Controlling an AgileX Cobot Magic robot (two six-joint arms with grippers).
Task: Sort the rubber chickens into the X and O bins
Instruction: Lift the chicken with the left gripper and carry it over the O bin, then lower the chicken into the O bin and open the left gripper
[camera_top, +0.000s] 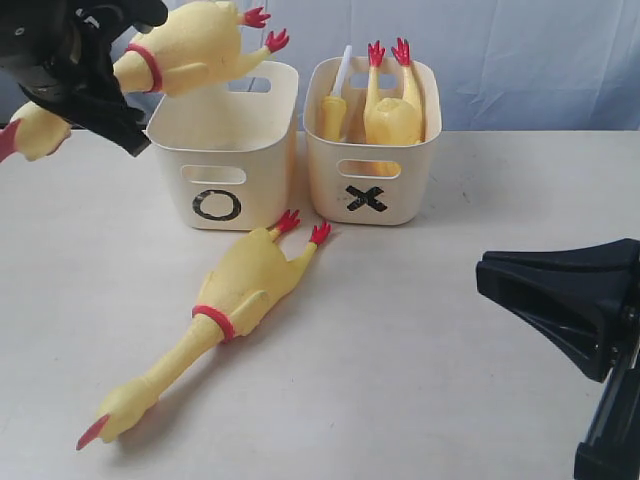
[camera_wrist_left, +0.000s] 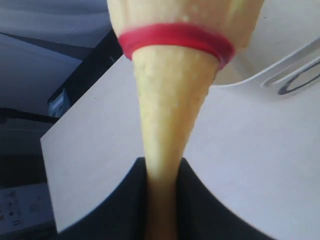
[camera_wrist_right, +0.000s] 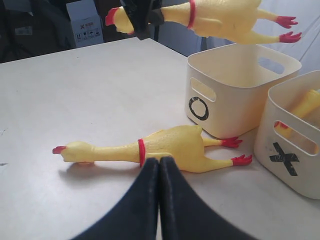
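Note:
The chicken's yellow body (camera_top: 195, 47) hangs above the rim of the O bin (camera_top: 225, 150). My left gripper should keep hold of the chicken until I move it about 5 cm across, farther over the bin, and lower it about 4 cm into the bin.
My left gripper (camera_top: 85, 85) is shut on the neck of a yellow rubber chicken (camera_top: 190, 45), holding it in the air with its body and red feet over the O bin (camera_top: 225, 150). Up close, that neck (camera_wrist_left: 162, 150) runs between the black fingers, with the red band above. A second chicken (camera_top: 225, 300) lies on the table in front of the bins, feet toward them. The X bin (camera_top: 372, 170) holds a chicken standing feet up. My right gripper (camera_wrist_right: 159, 162) is shut and empty, its tips well to the right of the lying chicken (camera_wrist_right: 165, 147).
The white table (camera_top: 420, 380) stretches around the bins. The right arm's black body (camera_top: 570, 300) sits at the right edge of the exterior view. Dark equipment and a box (camera_wrist_right: 85, 22) stand beyond the table's far edge.

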